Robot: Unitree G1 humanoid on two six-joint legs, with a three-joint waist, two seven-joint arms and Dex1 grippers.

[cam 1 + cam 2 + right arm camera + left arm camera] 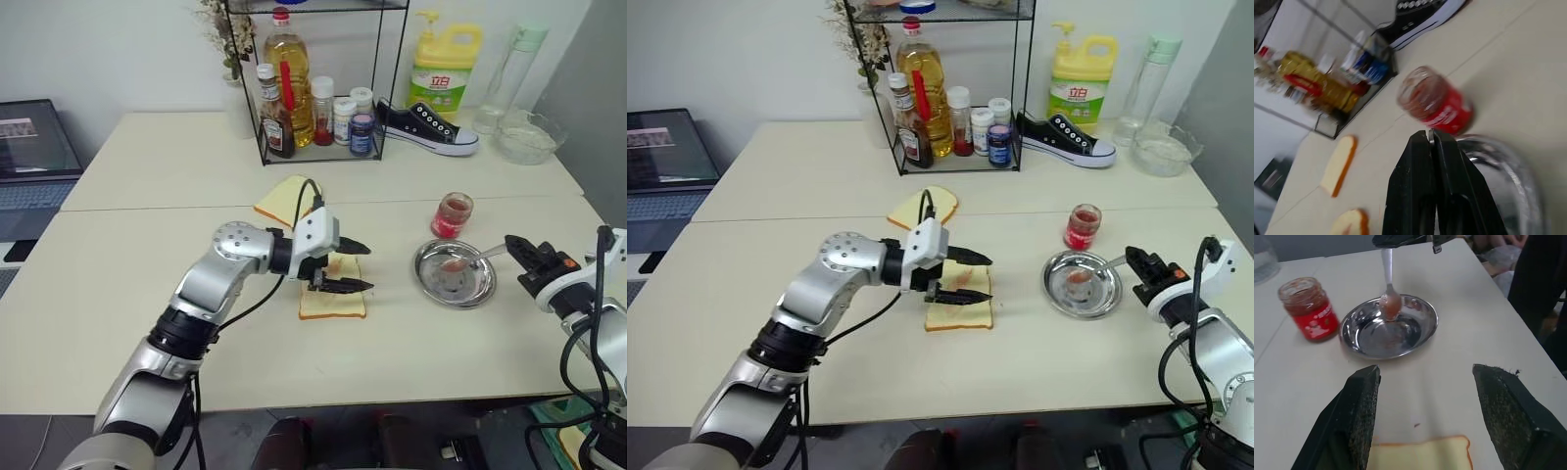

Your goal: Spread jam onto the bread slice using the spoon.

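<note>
My right gripper should lower the spoon about 6 cm first and keep holding it until the spoon's handle rests on the steel dish's rim (494, 269), then let go. The spoon's raised handle (492, 252) slants above the dish's rim toward my fingers.
The bread slice (333, 302), pale yellow with a tan crust and a faint red smear, lies at the table's middle. My left gripper (370, 267) hovers just over it, pointing right, jaws open and empty. The jam sits in a small clear jar (452, 215) with a red label, open-topped, behind a round steel dish (480, 289). My right gripper (509, 243) is at the dish's right edge, shut on the spoon (1387, 279) by its handle. The spoon's bowl, coated red, rests in the dish. The left wrist view shows my left gripper's fingers (1359, 416) wide apart, with the slice's edge (1420, 455) below.
A second bread slice (284, 199) lies behind the first. At the back stand a wire rack of bottles (313, 98), a black sneaker (428, 127), a yellow detergent jug (446, 69), a clear bottle (509, 73) and a glass bowl (529, 137). A laptop (29, 157) sits far left.
</note>
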